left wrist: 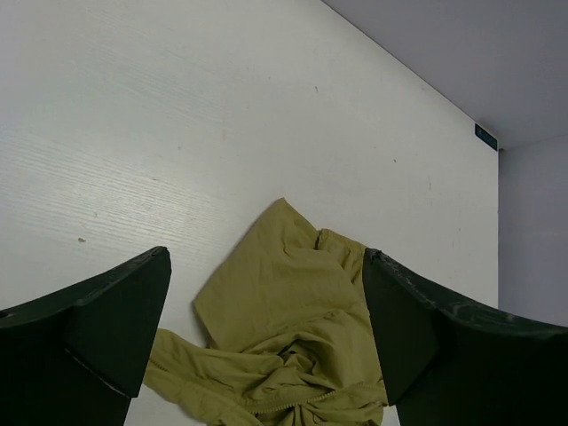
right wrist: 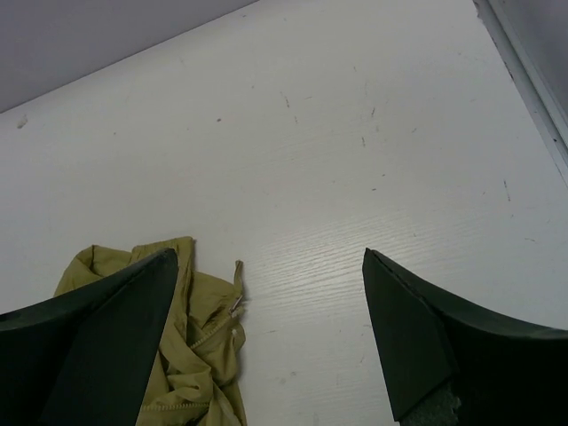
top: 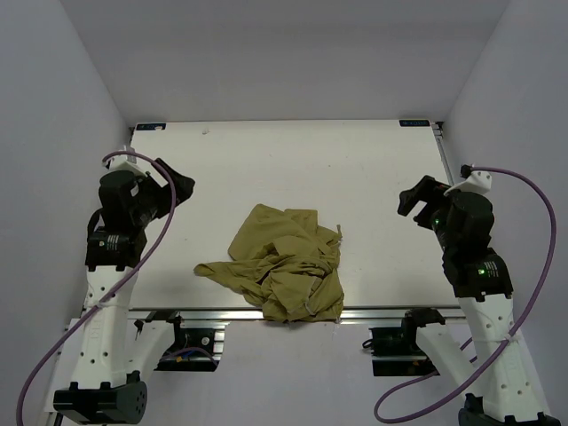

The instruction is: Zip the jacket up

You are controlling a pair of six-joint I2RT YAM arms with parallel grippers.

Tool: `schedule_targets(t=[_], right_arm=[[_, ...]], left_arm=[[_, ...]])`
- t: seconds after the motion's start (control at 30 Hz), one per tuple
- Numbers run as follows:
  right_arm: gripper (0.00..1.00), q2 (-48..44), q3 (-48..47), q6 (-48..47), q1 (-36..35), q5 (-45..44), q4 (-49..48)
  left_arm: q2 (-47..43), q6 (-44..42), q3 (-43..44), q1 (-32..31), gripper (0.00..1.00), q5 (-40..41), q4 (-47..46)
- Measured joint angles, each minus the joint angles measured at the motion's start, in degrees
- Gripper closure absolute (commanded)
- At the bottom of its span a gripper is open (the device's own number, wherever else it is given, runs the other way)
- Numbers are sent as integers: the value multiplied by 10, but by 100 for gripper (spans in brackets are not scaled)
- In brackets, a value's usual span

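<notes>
My left gripper will next grab the crumpled jacket by its side edge (top: 211, 269) (left wrist: 163, 353), opposite my right gripper, to spread it for zipping.
The olive jacket (top: 284, 263) lies crumpled in a heap at the table's near middle, partly over the front edge. It also shows in the left wrist view (left wrist: 284, 311), with a stretch of light zipper (left wrist: 293, 401) among the folds. In the right wrist view the jacket (right wrist: 200, 355) is at the lower left, with a zipper end (right wrist: 232, 306) at its right edge. My left gripper (top: 182, 185) is open and empty, raised left of the jacket. My right gripper (top: 413, 201) is open and empty, raised to its right.
The white table (top: 293, 169) is bordered by white walls at the back and sides. A metal rail (top: 222, 312) runs along the front edge, and purple cables loop from both arms.
</notes>
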State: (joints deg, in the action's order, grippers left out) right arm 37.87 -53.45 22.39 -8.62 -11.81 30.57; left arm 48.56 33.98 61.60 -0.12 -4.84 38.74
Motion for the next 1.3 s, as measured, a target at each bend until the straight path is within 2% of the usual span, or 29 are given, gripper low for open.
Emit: schedule_targets(t=[0.13, 0.27, 0.33, 0.43, 0.53, 0.63, 0.7, 0.93, 1.07, 1.1, 1.13, 1.17, 1.2, 1.23, 1.27, 1.3], right_arm=[[11, -5, 3, -13, 0, 36, -6], [11, 4, 21, -21, 0, 125, -4], [11, 31, 39, -20, 0, 194, -20], [11, 73, 96, -16, -32, 252, -46], [11, 113, 156, -6, -137, 238, -50], [11, 151, 181, 4, -266, 198, -55], [11, 187, 185, 11, -318, 180, -73], [11, 289, 196, 28, -370, 127, -141], [18, 302, 200, 36, -374, 96, -189], [21, 303, 200, 39, -374, 86, -199], [33, 304, 200, 40, -374, 75, -209], [41, 305, 200, 39, -374, 65, -218], [63, 306, 200, 38, -374, 56, -226], [92, 306, 200, 44, -374, 41, -237], [93, 306, 200, 37, -374, 38, -240], [100, 307, 198, 40, -374, 24, -244]], left_arm=[[7, -9, -15, 0, 2, -63, -19], [23, -14, -93, -14, 2, -134, -68], [49, -13, -126, -53, 2, -123, -67], [96, -7, -150, -150, 2, -81, -66], [147, 1, -160, -220, 2, -57, -80], [201, 5, -162, -234, 2, -34, -94], [236, 6, -163, -234, 2, -15, -107], [328, -5, -163, -235, 2, 15, -150], [370, -16, -163, -236, 3, 2, -196], [378, -18, -165, -236, 10, -6, -209], [387, -21, -166, -236, 18, -18, -222], [394, -25, -165, -236, 49, -27, -231], [400, -25, -165, -236, 67, -38, -245], [406, -30, -164, -236, 100, -48, -254], [413, -36, -164, -236, 100, -56, -262], [420, -41, -159, -236, 100, -64, -262]])
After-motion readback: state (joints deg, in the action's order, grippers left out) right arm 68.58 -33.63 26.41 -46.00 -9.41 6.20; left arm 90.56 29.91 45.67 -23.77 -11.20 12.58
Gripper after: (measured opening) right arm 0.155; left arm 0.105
